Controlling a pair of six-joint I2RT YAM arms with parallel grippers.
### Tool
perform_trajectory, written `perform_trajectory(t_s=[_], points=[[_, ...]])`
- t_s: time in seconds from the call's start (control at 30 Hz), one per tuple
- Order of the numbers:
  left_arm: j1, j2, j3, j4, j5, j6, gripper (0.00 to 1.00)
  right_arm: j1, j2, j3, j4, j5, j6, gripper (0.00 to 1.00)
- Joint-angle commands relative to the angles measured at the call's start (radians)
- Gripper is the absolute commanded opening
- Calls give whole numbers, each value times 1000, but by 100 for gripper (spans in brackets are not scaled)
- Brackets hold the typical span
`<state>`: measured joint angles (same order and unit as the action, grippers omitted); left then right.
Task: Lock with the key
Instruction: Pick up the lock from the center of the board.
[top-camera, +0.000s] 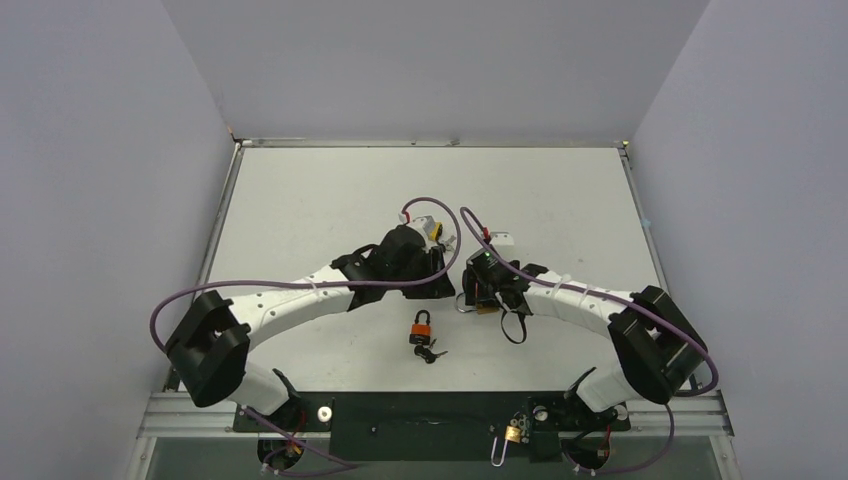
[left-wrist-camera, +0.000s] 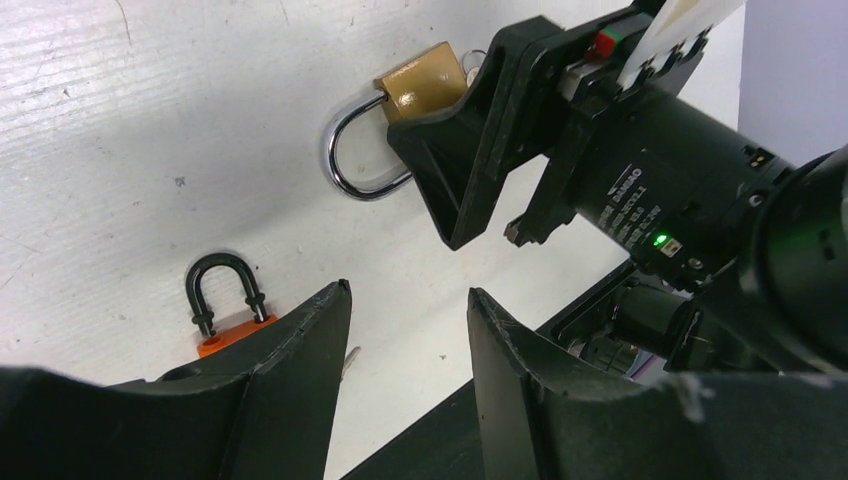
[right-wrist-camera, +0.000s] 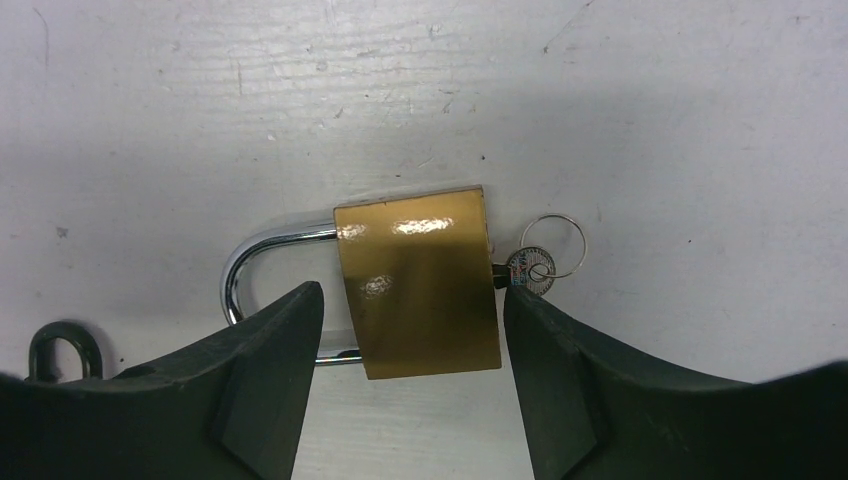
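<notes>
My left gripper will grab the brass padlock by its chrome shackle (left-wrist-camera: 335, 163), so my right gripper can turn the key end.
A brass padlock (right-wrist-camera: 415, 250) lies flat on the white table, its chrome shackle (right-wrist-camera: 250, 260) pointing left. The key (right-wrist-camera: 528, 268) sits in its keyhole with a thin ring (right-wrist-camera: 556, 245) on it. My right gripper (right-wrist-camera: 412, 290) hangs open over it, one finger on each side of the body without pressing it; the right fingertip is close to the key head. In the top view this gripper (top-camera: 485, 298) covers most of the padlock (top-camera: 487, 309). My left gripper (left-wrist-camera: 408, 290) is open and empty, just left of the brass padlock (left-wrist-camera: 425, 80). Whether the shackle is latched, I cannot tell.
An orange padlock with a black shackle (top-camera: 422, 325) lies near the front centre, dark keys (top-camera: 431, 353) beside it; it also shows by my left finger (left-wrist-camera: 230, 325). Another small padlock (top-camera: 512, 435) hangs at the front rail. The two wrists are close together mid-table.
</notes>
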<state>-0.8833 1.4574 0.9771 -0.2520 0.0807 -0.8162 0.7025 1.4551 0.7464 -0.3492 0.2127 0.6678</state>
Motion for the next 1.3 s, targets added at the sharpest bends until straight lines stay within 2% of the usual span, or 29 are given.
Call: perform_trajectory(t_s=[0.0, 0.2, 0.27, 0.37, 0.43, 0.47, 0.7, 0.93, 1.2, 1.27], points=[[17, 23, 1, 84, 29, -23, 44, 5, 21, -16, 31, 34, 15, 63], [35, 62, -14, 112, 46, -34, 44, 5, 58, -26, 67, 19, 13, 60], [39, 81, -22, 122, 48, -37, 44, 5, 61, -32, 86, -2, 16, 50], [49, 119, -27, 144, 62, -41, 44, 4, 54, -32, 94, -28, 21, 15], [53, 145, -29, 157, 65, -42, 44, -2, 37, -33, 101, -54, 24, 2], [58, 160, -30, 165, 65, -38, 44, -5, 20, -35, 108, -71, 24, 0], [79, 260, 34, 194, 125, -4, 43, -35, -59, -59, 151, -160, 26, 0], [85, 324, 54, 282, 191, -62, 40, -77, -126, -96, 194, -273, 45, 0], [88, 347, 34, 388, 267, -198, 25, -84, -161, -100, 214, -287, 65, 0], [89, 342, 32, 391, 267, -217, 17, -84, -169, -103, 221, -285, 70, 0]])
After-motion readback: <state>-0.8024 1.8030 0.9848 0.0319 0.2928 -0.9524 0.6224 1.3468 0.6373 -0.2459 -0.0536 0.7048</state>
